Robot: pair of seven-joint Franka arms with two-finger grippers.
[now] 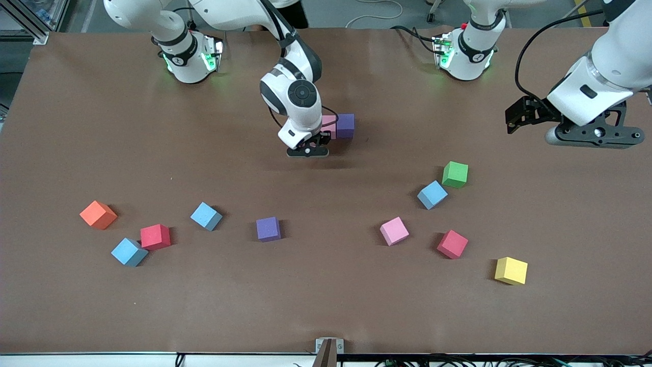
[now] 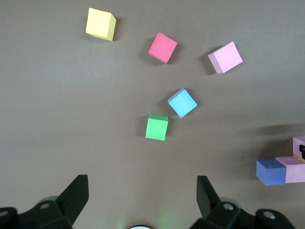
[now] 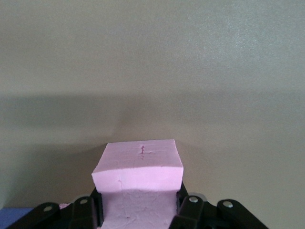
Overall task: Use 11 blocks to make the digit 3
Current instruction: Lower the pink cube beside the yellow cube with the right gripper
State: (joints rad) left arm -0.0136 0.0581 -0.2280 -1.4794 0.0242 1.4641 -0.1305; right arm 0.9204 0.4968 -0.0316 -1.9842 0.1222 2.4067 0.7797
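Note:
The held pink block (image 3: pixel 137 162) sits low on the tabletop, so the robot's right gripper needs to let go of the block.
My right gripper (image 1: pixel 308 149) (image 3: pixel 138 202) is shut on a pink block (image 3: pixel 138 167), low over the table; the hand hides that block in the front view. Just past the hand, a pink block (image 1: pixel 329 121) and a purple block (image 1: pixel 345 126) sit touching side by side, also seen from the left wrist as the pink block (image 2: pixel 295 170) and the purple block (image 2: pixel 270 171). Loose blocks lie nearer the front camera: purple (image 1: pixel 268 228), pink (image 1: pixel 394 231), red (image 1: pixel 452 244), yellow (image 1: pixel 511 270), light blue (image 1: pixel 432 194). My left gripper (image 1: pixel 515 120) (image 2: pixel 143 191) hangs open, holding nothing, over the left arm's end.
A green cube (image 1: pixel 455 174) (image 2: pixel 157 127) sits close to the light blue one. Toward the right arm's end lie an orange cube (image 1: pixel 98 214), a red block (image 1: pixel 155 236) and two light blue blocks (image 1: pixel 129 252) (image 1: pixel 206 215). The table is covered in brown paper (image 1: pixel 326 316).

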